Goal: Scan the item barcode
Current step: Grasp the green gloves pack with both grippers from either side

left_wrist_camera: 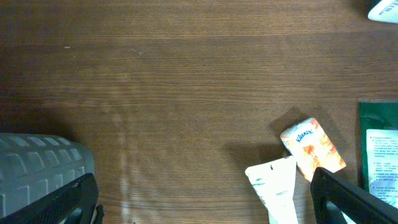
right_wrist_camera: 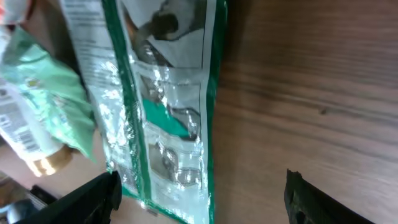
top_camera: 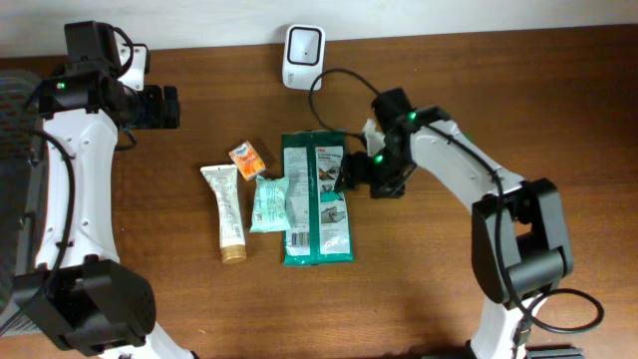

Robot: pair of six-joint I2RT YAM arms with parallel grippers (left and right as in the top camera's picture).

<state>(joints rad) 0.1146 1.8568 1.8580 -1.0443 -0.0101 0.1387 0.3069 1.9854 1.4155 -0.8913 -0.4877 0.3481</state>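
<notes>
My left gripper pushes the small mint-green pack away from the green gloves pack point(top_camera: 317, 204) next, which clears the side of the gloves pack for grasping.
A large green gloves pack point(top_camera: 317, 204) lies flat mid-table, printed side up. My right gripper point(top_camera: 346, 179) hovers open over its right edge. In the right wrist view the pack point(right_wrist_camera: 168, 112) shines under the gripper point(right_wrist_camera: 202, 200), its right edge lying between the two dark fingers point(right_wrist_camera: 87, 199) without touching either. The white barcode scanner point(top_camera: 302, 55) stands at the table's far edge, the right arm's own black cable looping near it. My left gripper point(top_camera: 169, 107) is open far at the upper left, holding nothing point(left_wrist_camera: 205, 208).
Left of the green pack lie a small mint-green pack point(top_camera: 269, 202), an orange tissue packet point(top_camera: 246, 160) and a white tube point(top_camera: 226, 211) with a gold cap. A grey slatted object point(left_wrist_camera: 37, 168) sits at the table's left edge.
</notes>
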